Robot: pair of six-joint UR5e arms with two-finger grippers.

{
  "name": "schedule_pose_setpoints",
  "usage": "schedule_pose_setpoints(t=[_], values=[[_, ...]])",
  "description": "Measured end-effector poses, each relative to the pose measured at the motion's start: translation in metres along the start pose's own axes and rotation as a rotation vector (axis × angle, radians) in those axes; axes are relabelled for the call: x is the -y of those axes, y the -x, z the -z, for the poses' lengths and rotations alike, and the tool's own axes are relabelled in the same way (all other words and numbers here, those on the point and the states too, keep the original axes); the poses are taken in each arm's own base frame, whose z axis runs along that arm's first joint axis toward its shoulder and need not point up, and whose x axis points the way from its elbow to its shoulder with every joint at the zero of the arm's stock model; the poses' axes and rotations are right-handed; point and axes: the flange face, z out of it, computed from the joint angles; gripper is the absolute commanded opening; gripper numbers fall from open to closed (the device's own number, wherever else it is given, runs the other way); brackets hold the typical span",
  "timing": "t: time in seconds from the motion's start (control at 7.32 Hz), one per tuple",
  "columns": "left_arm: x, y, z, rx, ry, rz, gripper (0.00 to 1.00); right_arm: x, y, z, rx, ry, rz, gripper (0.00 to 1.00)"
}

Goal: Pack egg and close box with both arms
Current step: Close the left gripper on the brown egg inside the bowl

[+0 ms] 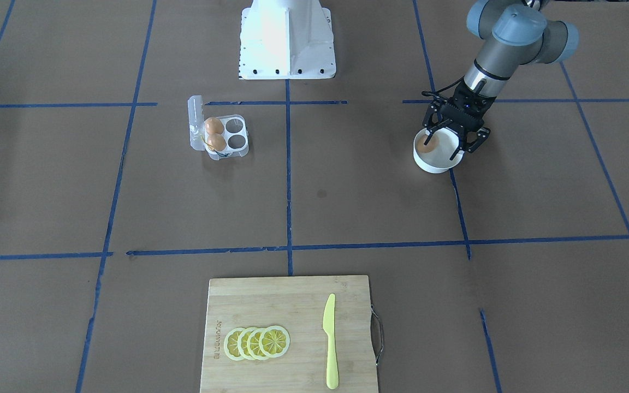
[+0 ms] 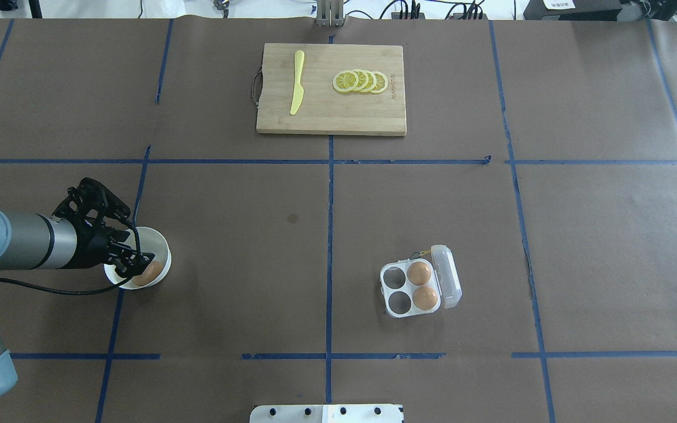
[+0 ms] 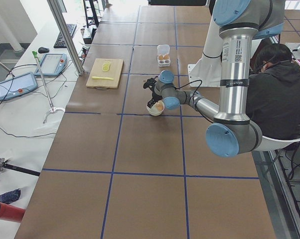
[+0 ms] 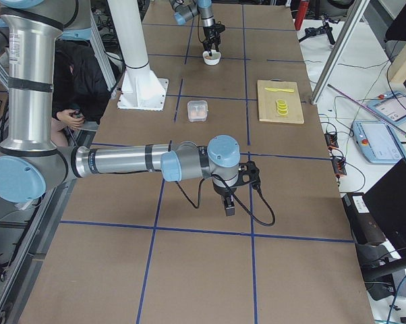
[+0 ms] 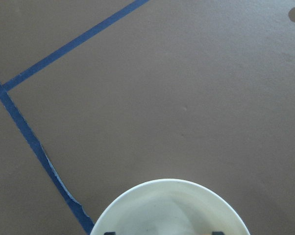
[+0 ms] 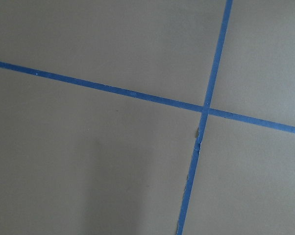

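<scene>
My left gripper grabs the orange-brown egg by its rounded shell [image 1: 426,144] next, to pack the box [image 1: 219,131].
An orange-brown egg [image 1: 427,145] lies in a round white bowl [image 1: 435,167]; it also shows in the overhead view [image 2: 150,274]. My left gripper [image 1: 444,146] is open, and its black fingers reach down into the bowl [image 2: 163,249] at the egg. I cannot tell if they touch it. The left wrist view shows mostly brown table with blue tape lines, with the bowl's rim [image 5: 172,182] and two spread fingertips at the bottom edge. The clear box [image 2: 394,286] stands apart with its lid [image 2: 450,276] open. Two brown eggs [image 2: 419,273] fill the cells by the hinge and two cells are bare. My right gripper [image 4: 228,202] hangs over bare table, far from both; I cannot tell its state.
A wooden cutting board [image 2: 338,114] with a yellow knife [image 2: 297,82] and lemon slices [image 2: 361,81] lies at the far side. The white pedestal base [image 1: 287,43] stands on the robot's side. An operator [image 3: 277,89] sits beside the table.
</scene>
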Motion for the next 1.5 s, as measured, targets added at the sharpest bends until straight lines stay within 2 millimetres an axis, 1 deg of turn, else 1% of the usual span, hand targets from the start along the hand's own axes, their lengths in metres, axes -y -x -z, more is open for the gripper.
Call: schedule_pose_setpoints(t=[0.41,1.5], values=[[-0.006,-0.005,-0.002,-0.074,0.025,-0.005,0.73,0.000,0.000,0.000,-0.001,0.000,0.000,1.00],[-0.019,0.005,-0.022,-0.081,0.037,-0.007,0.75,0.000,-0.002,-0.002,-0.001,0.002,-0.001,1.00]])
